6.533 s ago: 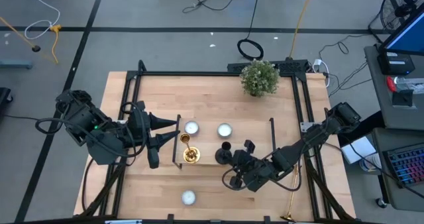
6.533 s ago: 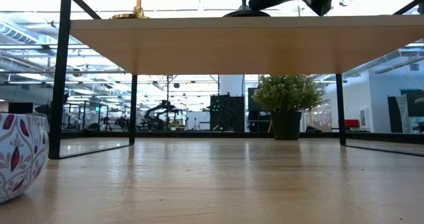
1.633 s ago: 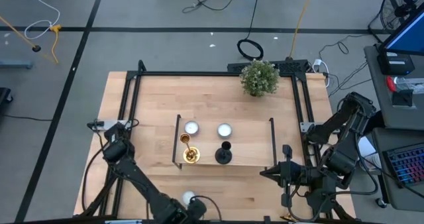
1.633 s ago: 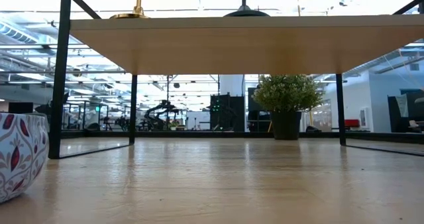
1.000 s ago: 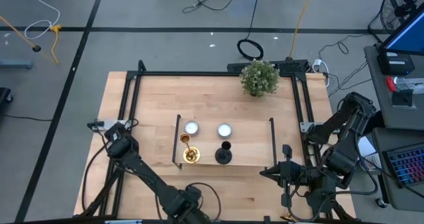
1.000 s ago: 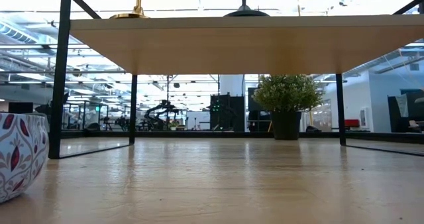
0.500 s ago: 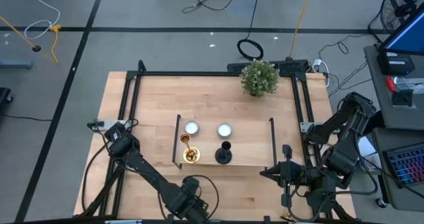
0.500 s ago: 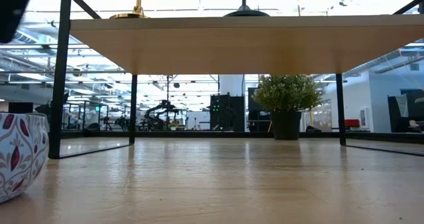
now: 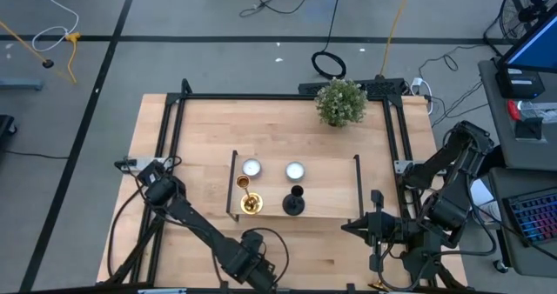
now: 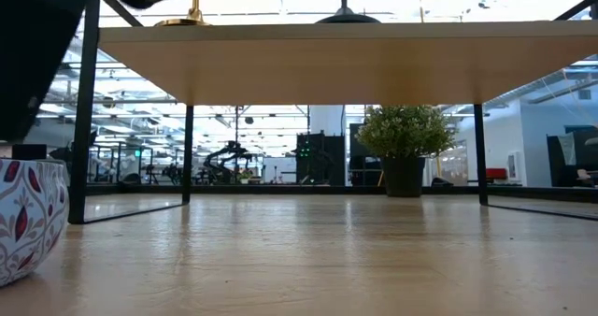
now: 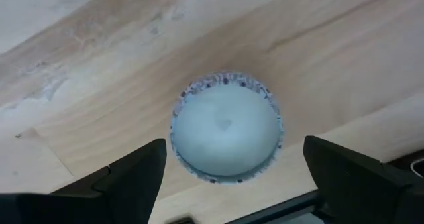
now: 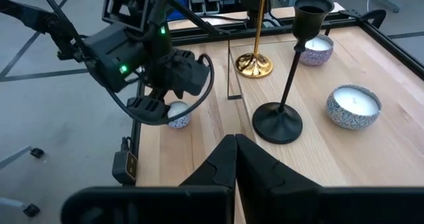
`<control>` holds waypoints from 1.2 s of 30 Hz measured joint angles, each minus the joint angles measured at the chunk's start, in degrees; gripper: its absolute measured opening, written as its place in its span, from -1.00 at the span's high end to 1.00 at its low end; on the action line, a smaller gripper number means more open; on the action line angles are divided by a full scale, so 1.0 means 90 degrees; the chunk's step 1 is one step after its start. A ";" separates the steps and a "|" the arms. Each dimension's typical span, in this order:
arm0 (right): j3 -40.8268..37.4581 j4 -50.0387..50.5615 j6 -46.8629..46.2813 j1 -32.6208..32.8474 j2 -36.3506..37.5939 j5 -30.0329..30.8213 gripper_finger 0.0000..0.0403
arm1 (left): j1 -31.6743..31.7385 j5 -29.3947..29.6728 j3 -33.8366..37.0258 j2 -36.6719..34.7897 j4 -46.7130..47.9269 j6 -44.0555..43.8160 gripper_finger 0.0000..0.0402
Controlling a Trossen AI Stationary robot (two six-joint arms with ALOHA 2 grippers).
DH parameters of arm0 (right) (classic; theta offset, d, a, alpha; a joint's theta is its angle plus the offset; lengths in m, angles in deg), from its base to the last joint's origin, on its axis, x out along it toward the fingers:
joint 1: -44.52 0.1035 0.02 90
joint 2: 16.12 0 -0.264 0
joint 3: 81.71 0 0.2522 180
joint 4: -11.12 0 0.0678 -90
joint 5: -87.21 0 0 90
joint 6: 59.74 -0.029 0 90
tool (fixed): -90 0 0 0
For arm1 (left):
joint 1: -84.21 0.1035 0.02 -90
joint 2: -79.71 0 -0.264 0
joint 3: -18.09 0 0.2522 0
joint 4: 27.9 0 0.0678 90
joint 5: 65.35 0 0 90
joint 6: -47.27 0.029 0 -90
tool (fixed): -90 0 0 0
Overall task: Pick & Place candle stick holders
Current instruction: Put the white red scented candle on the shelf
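My left gripper will squeeze the small white candle (image 11: 226, 128) by the sides of its patterned cup next, but the candle will slip out of the fingers and end up across the table near the potted plant.
A gold candle stick holder (image 9: 248, 198) and a shorter black one (image 9: 294, 203) stand by their round bases on the wooden stand (image 9: 326, 194); the right wrist view shows the black one (image 12: 286, 71) and the gold base (image 12: 255, 65). My left gripper (image 9: 251, 261) hangs at the table's near edge, pointing down, open over a small white candle in a patterned cup (image 11: 226, 131). Its fingers (image 11: 136, 177) stand on either side of the candle without touching it. My right gripper (image 12: 235, 159) waits shut at the near right (image 9: 348, 227), empty.
Two more white candles (image 9: 251, 168) (image 9: 294, 170) sit on the stand's far half. A potted plant (image 9: 341, 101) stands at the table's far edge. Black frame rails (image 9: 174, 129) run along the table's sides. Bare wood lies between stand and near edge.
My left gripper has moved a little toward the table's right edge and down over the white candle, and now enters the low view at its upper left. The right arm and the candle stick holders have kept still.
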 joint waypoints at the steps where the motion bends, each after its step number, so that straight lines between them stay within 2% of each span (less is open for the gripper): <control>1: 0.0000 0.0002 0.0000 0.0000 0.0000 0.0000 1.00 | -0.0003 -0.0033 0.0039 0.0001 -0.0041 -0.0013 -0.81; 23: 0.0000 0.0002 -0.0032 0.0000 0.0000 -0.0017 1.00 | 0.0006 -0.0086 0.0586 -0.0002 -0.0649 -0.0028 -0.80; 26: 0.0000 0.0000 -0.0044 0.0000 0.0000 -0.0017 1.00 | 0.0007 -0.0085 0.0586 -0.0002 -0.0655 -0.0083 -0.72; 31: 0.0000 -0.0002 -0.0119 0.0000 0.0000 -0.0015 1.00 | 0.0005 -0.0085 0.0579 -0.0004 -0.0660 -0.0179 -0.40; 36: 0.0000 -0.0004 -0.0197 0.0000 0.0000 -0.0013 1.00 | -0.0007 -0.0173 0.0569 -0.0031 -0.0680 -0.0218 -0.40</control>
